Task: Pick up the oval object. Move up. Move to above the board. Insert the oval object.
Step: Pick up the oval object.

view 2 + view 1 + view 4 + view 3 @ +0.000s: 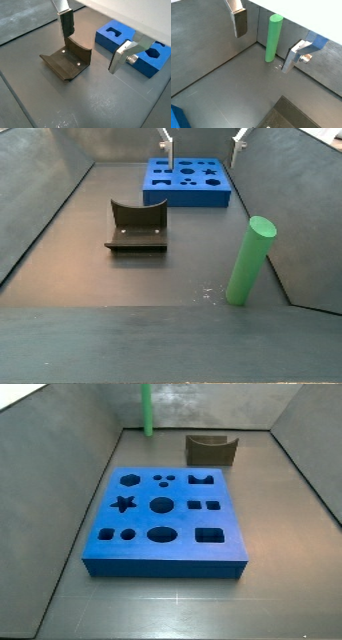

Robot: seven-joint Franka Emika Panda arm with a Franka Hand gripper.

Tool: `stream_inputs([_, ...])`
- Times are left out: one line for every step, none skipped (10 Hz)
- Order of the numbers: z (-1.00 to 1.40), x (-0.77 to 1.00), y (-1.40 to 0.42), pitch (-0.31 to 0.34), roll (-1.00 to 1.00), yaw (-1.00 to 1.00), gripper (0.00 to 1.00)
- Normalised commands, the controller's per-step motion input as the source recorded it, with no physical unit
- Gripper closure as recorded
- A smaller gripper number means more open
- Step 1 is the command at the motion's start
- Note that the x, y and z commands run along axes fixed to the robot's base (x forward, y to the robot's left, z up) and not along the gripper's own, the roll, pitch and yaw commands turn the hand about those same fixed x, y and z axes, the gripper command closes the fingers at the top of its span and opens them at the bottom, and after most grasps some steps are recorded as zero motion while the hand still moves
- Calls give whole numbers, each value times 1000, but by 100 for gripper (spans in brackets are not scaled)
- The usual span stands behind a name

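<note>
The green peg has to go into the blue board's oval hole, so next I will grip the peg by its top end (275, 21) with my gripper.
The oval object (249, 263) is a bright green peg standing upright on the floor near a wall; it also shows in a wrist view (274, 37) and a side view (147, 409). The blue board (167, 519) lies flat with dark cut-out holes and shows in the other views too (187, 183) (127, 42). My gripper (264, 51) is open and empty, well above the floor. The peg stands beyond the fingers, apart from both. In a side view only the fingertips (168, 144) show, at the upper edge above the board's far end.
The dark fixture (136, 228) stands on the floor between the board and the peg; it also shows in a wrist view (67, 62) and a side view (210, 450). Grey walls enclose the floor on all sides.
</note>
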Motion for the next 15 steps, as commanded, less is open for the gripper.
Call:
stream_inputs([0, -354, 0, 0, 44, -123, 0])
stream_inputs([-103, -577, 783, 0, -74, 0, 0])
stream_inputs([-66, -491, 963, 0, -143, 43, 0])
stream_inputs([-66, -431, 983, 0, -139, 43, 0])
stream_inputs([-100, -289, 989, 0, -153, 40, 0])
stream_inputs([-191, -77, 971, 0, -91, 0, 0])
stream_inputs([-209, 0, 914, 23, -71, 0, 0])
stream_inputs([-323, 66, 889, 1, -89, 0, 0])
stream_inputs([-454, 20, 800, 0, -46, 0, 0])
stream_inputs([-537, 0, 746, 0, -6, 0, 0])
stream_inputs([-534, -63, 806, 0, -4, 20, 0])
stream_inputs([-491, -140, 891, 0, -53, 86, 0])
stream_inputs([-394, 0, 709, 0, -79, 174, 0])
stream_inputs([0, 0, 0, -61, 0, 0, 0])
stream_inputs([0, 0, 0, -4, 0, 0, 0])
